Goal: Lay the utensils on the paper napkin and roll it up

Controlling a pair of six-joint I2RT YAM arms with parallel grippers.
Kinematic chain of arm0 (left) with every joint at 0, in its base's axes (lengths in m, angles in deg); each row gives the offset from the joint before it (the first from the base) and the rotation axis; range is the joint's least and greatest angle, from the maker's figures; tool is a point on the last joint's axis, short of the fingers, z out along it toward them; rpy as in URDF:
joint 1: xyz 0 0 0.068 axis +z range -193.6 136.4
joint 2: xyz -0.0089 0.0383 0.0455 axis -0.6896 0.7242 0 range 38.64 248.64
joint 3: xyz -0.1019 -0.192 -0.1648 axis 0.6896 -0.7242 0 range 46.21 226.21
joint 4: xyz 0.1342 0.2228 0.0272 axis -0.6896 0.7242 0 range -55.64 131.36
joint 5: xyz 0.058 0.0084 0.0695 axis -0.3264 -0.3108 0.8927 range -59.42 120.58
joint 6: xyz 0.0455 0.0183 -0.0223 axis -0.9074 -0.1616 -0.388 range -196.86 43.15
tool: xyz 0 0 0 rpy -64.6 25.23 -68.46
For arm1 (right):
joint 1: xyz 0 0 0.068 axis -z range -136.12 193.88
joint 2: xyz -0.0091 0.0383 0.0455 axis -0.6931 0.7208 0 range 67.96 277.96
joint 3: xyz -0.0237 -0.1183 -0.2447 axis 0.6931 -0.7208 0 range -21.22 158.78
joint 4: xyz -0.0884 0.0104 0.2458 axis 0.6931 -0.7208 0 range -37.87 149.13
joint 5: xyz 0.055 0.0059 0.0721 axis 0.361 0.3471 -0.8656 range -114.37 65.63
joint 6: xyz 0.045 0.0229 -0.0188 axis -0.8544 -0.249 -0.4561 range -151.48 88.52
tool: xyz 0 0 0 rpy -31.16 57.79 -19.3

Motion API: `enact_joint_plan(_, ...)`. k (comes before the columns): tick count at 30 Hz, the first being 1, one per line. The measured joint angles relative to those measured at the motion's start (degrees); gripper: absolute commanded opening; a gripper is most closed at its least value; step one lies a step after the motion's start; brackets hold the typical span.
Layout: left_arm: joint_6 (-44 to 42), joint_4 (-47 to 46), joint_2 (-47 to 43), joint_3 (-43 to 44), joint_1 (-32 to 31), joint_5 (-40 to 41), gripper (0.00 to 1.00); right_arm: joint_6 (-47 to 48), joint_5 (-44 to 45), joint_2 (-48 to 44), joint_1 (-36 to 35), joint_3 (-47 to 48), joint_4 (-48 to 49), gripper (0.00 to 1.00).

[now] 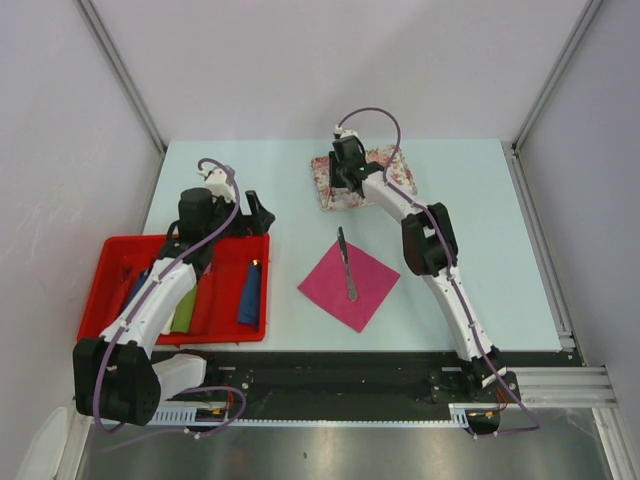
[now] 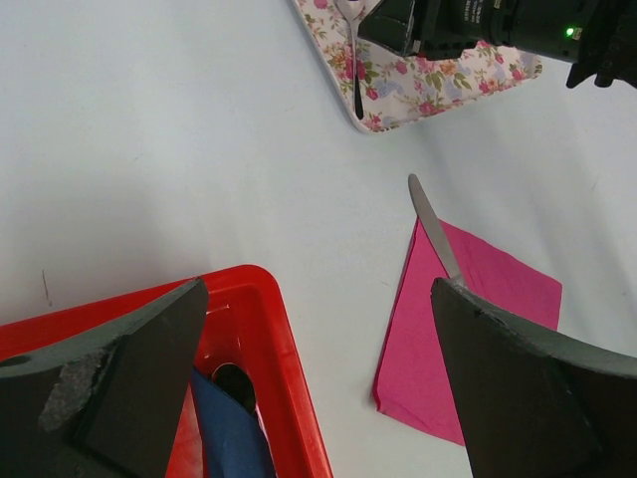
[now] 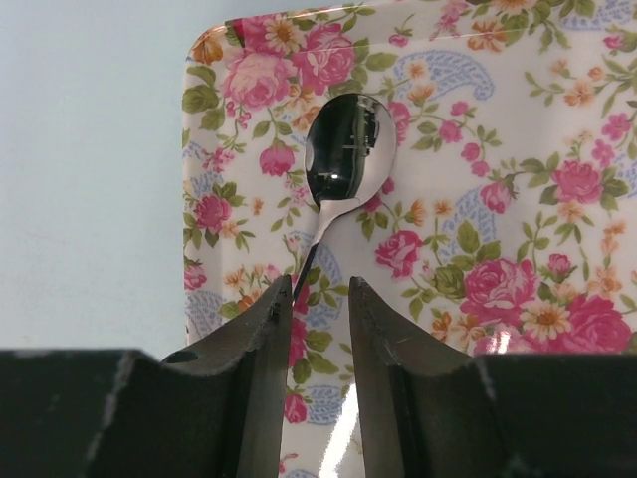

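Note:
My right gripper should next grab the spoon (image 3: 343,159) by its handle (image 3: 306,268), with the spoon's bowl pointing away, and then lay the spoon beside the knife on the napkin.
The magenta paper napkin (image 1: 368,287) lies flat as a diamond at the table's middle, with a silvery knife (image 1: 346,265) lying across it. Both also show in the left wrist view: napkin (image 2: 410,349), knife (image 2: 434,227). A silvery spoon (image 3: 343,159) lies on the floral tray (image 3: 498,199) at the back. My right gripper (image 3: 317,284) hangs low over the spoon's handle, jaws a narrow gap apart; the handle runs under the left fingertip (image 3: 274,319). My left gripper (image 2: 320,289) is wide open and empty above the red tray's far right corner.
The red tray (image 1: 100,290) at the near left holds a blue roll (image 1: 250,293) and a green roll (image 1: 185,305). The floral tray (image 1: 395,165) lies at the back centre. Side walls and metal rails bound the table.

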Motion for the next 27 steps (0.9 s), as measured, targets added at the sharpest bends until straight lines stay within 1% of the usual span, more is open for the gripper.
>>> enact_joint_plan(7, 0.0, -1.1, 0.3, 0.0, 0.0, 0.0, 1.00, 1.5, 1.5, 2.3, -0.9, 1.6, 1.0, 0.34)
enact_joint_plan(10, 0.0, -1.2, 0.3, 0.0, 0.0, 0.0, 1.00, 2.1, 2.1, 3.2, -1.2, 3.1, 0.4, 0.31)
enact_joint_plan(16, 0.1, -1.2, 0.9, 0.1, 0.1, 0.0, 1.00, 3.9, 3.2, 4.4, -1.8, 6.1, -3.2, 0.30)
enact_joint_plan(19, 0.1, -1.3, 1.0, 0.2, 0.1, 0.0, 1.00, 4.9, 3.8, 4.7, -2.0, 7.1, -5.0, 0.28)
enact_joint_plan(20, 0.1, -1.3, 1.0, 0.3, 0.1, 0.0, 1.00, 5.4, 4.1, 4.7, -2.0, 7.1, -5.4, 0.24)
enact_joint_plan(25, 0.1, -1.3, 1.0, 0.3, 0.4, 0.0, 1.00, 7.0, 4.8, 4.7, -1.6, 7.1, -5.8, 0.14)
enact_joint_plan(27, 0.1, -1.3, 1.0, 0.3, 0.5, 0.0, 1.00, 7.0, 4.0, 4.7, -1.2, 7.1, -5.9, 0.08)
